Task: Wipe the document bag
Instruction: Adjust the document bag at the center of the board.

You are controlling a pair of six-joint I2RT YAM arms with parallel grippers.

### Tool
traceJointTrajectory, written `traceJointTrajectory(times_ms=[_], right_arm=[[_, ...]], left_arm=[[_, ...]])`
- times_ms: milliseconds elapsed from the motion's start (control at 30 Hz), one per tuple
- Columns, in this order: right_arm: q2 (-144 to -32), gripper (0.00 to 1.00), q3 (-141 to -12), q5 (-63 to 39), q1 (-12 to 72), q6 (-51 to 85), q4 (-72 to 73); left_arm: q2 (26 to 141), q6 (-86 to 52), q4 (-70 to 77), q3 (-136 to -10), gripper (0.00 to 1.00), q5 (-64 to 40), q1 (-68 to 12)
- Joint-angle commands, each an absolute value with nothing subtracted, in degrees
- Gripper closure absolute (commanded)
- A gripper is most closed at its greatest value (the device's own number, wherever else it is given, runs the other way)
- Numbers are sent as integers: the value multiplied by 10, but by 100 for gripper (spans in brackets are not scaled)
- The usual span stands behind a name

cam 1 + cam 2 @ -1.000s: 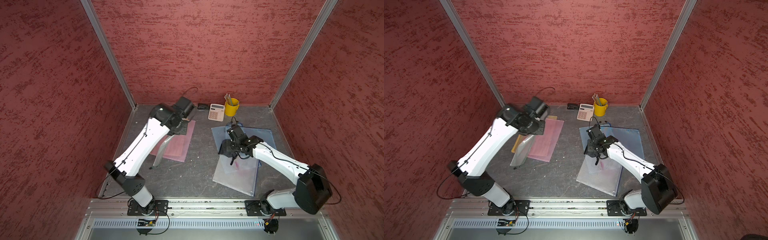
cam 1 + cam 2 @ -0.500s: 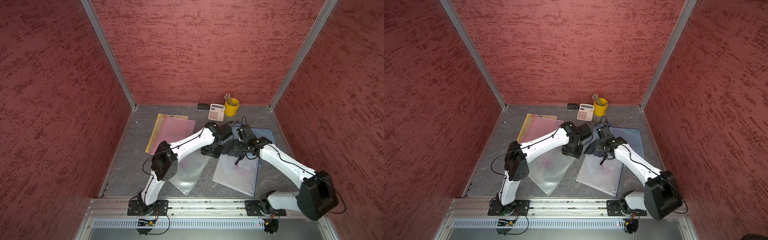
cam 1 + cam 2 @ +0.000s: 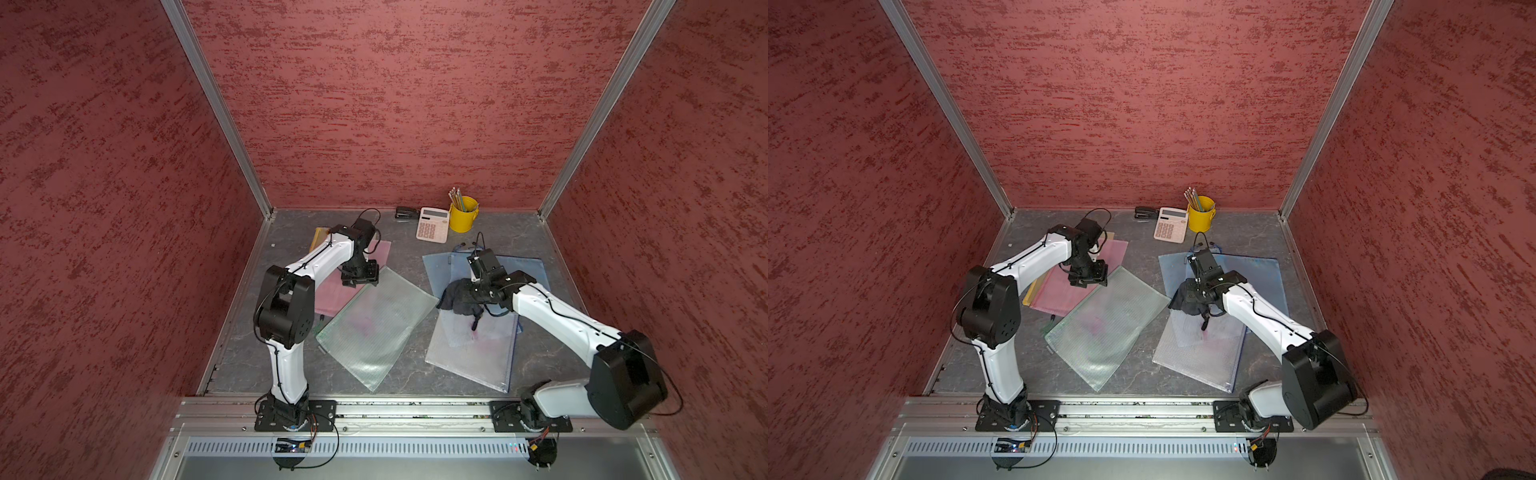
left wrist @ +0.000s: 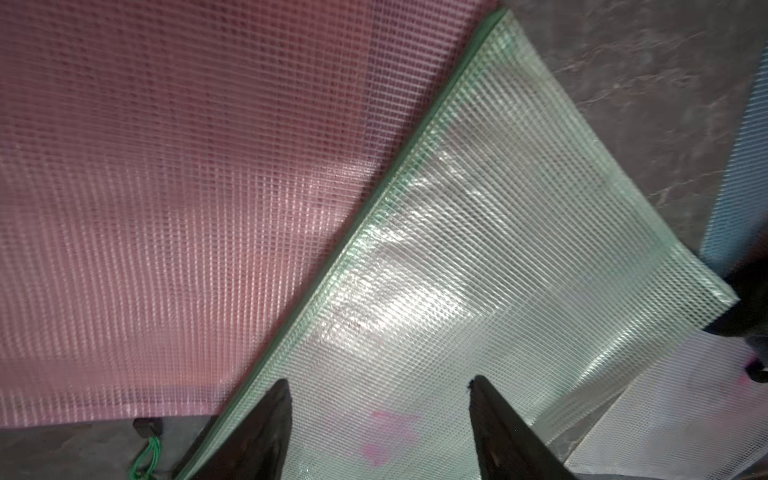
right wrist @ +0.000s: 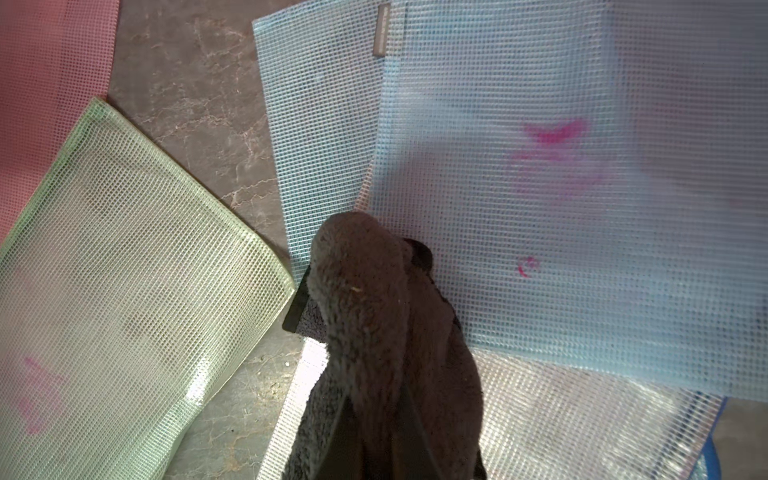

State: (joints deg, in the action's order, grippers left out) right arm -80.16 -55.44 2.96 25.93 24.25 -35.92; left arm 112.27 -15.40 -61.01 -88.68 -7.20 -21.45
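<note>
I will grab the green document bag with my left gripper next, by its edge along the pink bag. The document bag's stained side then stays free to wipe.
A green mesh document bag lies flat mid-table, a pink stain showing on it. My left gripper hovers over its far corner, open, nothing between the fingers. My right gripper is shut on a dark grey cloth. The cloth hangs at the far left corner of a clear bag, beside the green bag's right corner. A blue bag with pink smears overlaps the clear one.
A pink bag on a yellow one lies at the far left, partly under the green bag. A calculator, a yellow pencil cup and a black stapler line the back wall. Red walls close three sides.
The left arm lowered the green bag to mid-table, laid it flat, let go and drew back to its far corner. The right gripper with the cloth barely shifted.
</note>
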Motion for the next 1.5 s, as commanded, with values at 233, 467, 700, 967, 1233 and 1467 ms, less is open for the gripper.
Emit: traceJointTrajectory(times_ms=[233,467,700,967,1233,1467], right_arm=[[-826,100,-593,24,275,255,-346],[-847,100,-598,24,277,258,-338],[-860,100,-596,27,278,256,-330],[-855,100,-593,39,279,249,-328],[-801,100,-653,58,293,213,-364],[-810,100,-738,30,392,168,-379]], left_arm=[[1201,-86,-546,-897,31,-93,-209],[1229,-90,-539,-864,38,-88,-213],[1241,-92,-546,-853,84,-79,-220],[1176,-102,-569,-860,100,-86,-215],[1009,-252,-517,-775,100,-226,-160],[915,-465,-299,-578,100,-257,-206]])
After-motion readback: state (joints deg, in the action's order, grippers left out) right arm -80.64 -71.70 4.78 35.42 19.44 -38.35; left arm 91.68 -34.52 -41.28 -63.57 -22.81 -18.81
